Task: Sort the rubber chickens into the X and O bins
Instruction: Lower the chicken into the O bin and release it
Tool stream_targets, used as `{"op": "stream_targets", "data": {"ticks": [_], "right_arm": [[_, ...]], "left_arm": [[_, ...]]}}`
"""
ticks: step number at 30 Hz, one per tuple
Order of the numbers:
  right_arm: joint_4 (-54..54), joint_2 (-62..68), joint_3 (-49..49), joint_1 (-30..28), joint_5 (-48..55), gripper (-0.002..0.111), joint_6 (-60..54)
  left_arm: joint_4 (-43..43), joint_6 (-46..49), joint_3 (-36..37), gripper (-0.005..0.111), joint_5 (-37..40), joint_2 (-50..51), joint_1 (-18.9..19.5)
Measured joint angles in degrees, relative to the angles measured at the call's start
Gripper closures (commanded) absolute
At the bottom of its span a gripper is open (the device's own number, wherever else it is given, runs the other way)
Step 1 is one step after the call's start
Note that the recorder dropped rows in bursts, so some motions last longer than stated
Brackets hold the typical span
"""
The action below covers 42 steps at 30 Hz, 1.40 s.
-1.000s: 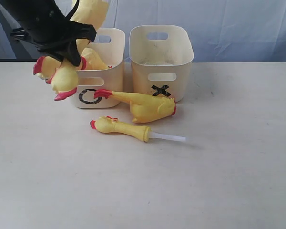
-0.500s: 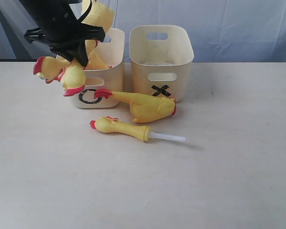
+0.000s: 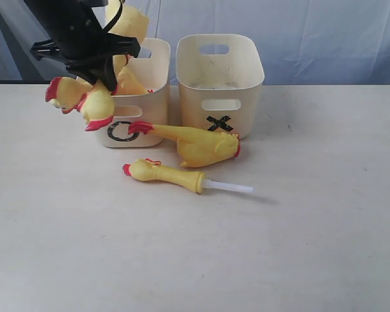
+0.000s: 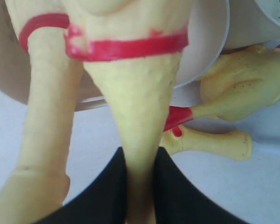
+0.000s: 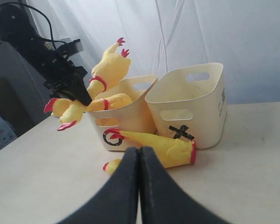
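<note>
The robot's left gripper will open, because the chicken's body (image 3: 127, 22) (image 4: 130, 23) is over the O bin, inside the bin's rim.
My left gripper (image 3: 104, 77) is shut on the neck of a long rubber chicken (image 3: 127, 23), whose body rises over the O bin (image 3: 138, 127). Its head (image 3: 97, 107) hangs outside the bin's front wall. In the left wrist view the black fingers (image 4: 170, 186) pinch that neck (image 4: 135, 102). A second whole chicken (image 4: 46, 116) lies alongside, draped over the bin's rim (image 4: 210, 56). The X bin (image 3: 221, 65) stands to the right. A broken body piece (image 3: 198, 144) and a head piece (image 3: 166, 174) lie in front of the bins. My right gripper (image 5: 140, 154) is shut on nothing, off the exterior view.
A white tube (image 3: 229, 188) sticks out of the head piece towards the right. The pale table (image 3: 299, 227) spreads in front of and to the right of the bins. A blue cloth backdrop (image 3: 325, 32) hangs behind them.
My left gripper has carried the held chicken rightwards, closer over the O bin, and slightly down. The pieces on the table and both bins have not moved.
</note>
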Motion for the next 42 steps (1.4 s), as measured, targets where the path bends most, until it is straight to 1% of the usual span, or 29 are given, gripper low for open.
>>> {"op": "stream_targets", "data": {"ticks": [4, 11, 15, 24, 35, 42], "right_arm": [[0.0, 0.0, 0.0, 0.0, 0.0, 0.109, 0.0], [0.0, 0.0, 0.0, 0.0, 0.0, 0.109, 0.0], [0.0, 0.0, 0.0, 0.0, 0.0, 0.109, 0.0], [0.0, 0.0, 0.0, 0.0, 0.0, 0.109, 0.0], [0.0, 0.0, 0.0, 0.0, 0.0, 0.109, 0.0], [0.0, 0.0, 0.0, 0.0, 0.0, 0.109, 0.0]], "left_arm": [[-1.0, 0.0, 0.0, 0.106, -0.4, 0.0, 0.0], [-1.8, 0.0, 0.0, 0.088, -0.8, 0.0, 0.0], [-2.0, 0.0, 0.0, 0.081, -1.0, 0.0, 0.0], [-2.3, 0.2, -0.2, 0.075, -2.8, 0.0, 0.0], [-2.3, 0.2, -1.0, 0.074, -4.2, 0.1, 0.0], [-2.3, 0.2, -4.6, 0.062, -4.5, 0.1, 0.0]]}}
